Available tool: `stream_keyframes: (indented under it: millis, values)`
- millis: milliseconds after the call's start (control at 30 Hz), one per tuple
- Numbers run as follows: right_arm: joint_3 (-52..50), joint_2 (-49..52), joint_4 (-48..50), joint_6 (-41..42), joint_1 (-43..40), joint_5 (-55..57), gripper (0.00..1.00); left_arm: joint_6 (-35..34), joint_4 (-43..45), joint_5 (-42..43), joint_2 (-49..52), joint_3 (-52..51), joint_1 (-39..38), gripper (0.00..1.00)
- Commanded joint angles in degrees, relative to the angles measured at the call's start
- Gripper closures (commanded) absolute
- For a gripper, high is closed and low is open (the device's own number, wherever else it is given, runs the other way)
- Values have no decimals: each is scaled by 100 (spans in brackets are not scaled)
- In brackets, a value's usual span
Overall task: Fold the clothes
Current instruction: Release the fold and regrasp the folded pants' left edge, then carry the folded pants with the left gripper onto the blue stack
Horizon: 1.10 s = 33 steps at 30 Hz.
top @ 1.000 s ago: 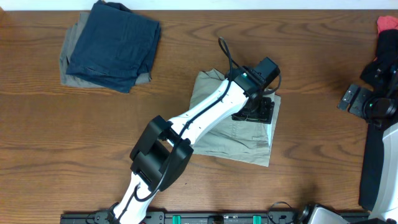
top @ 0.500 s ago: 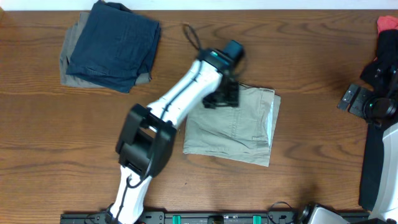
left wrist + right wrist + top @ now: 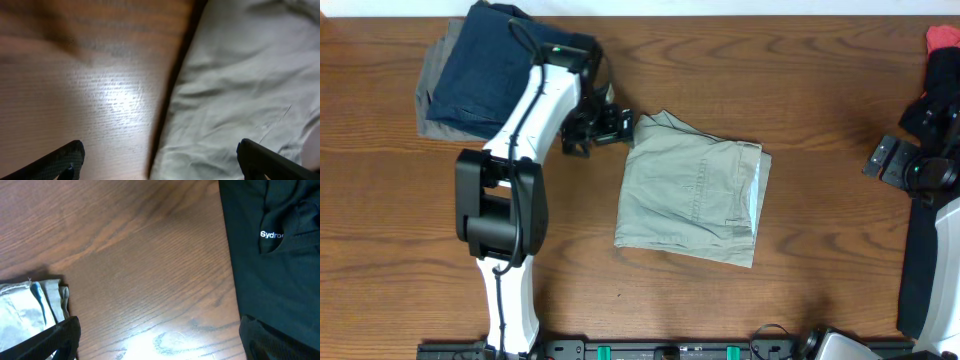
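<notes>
The folded shorts need to be dragged folded onto the pile with the navy garment, so my left gripper should next grab them by their edge facing that garment.
The pale khaki-green shorts [image 3: 690, 200] lie folded in a rough rectangle on the middle of the wooden table, and they fill the right half of the left wrist view [image 3: 240, 90]. My left gripper [image 3: 602, 125] is open and empty, just left of the shorts' upper left corner, its fingers [image 3: 160, 160] astride the cloth's edge. A folded navy garment [image 3: 505, 70] lies on a folded grey one [image 3: 428, 105] at the back left. My right gripper [image 3: 895, 165] is open and empty at the right edge, over bare wood [image 3: 160, 340], next to black clothes [image 3: 270, 255].
A pile of black clothes [image 3: 938, 100] with a red item [image 3: 942, 38] on top sits at the far right edge. The right wrist view shows the folded shorts' corner [image 3: 30, 305] at its lower left. The table's front edge carries a rail [image 3: 660, 350].
My left arm has swung left off the folded khaki shorts, from above their upper right part to just past their upper left corner. The shorts stay folded. The right arm has not moved.
</notes>
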Motion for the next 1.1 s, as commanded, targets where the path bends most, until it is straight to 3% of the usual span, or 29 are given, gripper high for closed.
stream_keyframes:
  millis: [0, 200, 533, 600, 733, 867, 1067]
  values:
    - [59, -52, -11, -70, 37, 17, 1, 553, 192, 588, -101, -531, 2, 2]
    - [59, -52, -11, -70, 37, 17, 1, 935, 986, 1497, -101, -1357, -4, 2]
    - [59, -52, -11, -70, 37, 17, 1, 866, 1838, 2245, -101, -1956, -114, 4]
    - [59, -52, -11, -70, 37, 17, 1, 863, 1932, 2243, -101, -1998, -175, 13]
    - [59, -52, -11, -72, 37, 17, 1, 811, 2085, 2229, -101, -1998, -232, 54]
    - [59, -52, -11, -72, 37, 17, 1, -107, 2122, 1331, -107, -1980, -219, 94]
    - [59, -52, -11, -72, 37, 17, 1, -219, 2009, 643, -168, -1703, -212, 94]
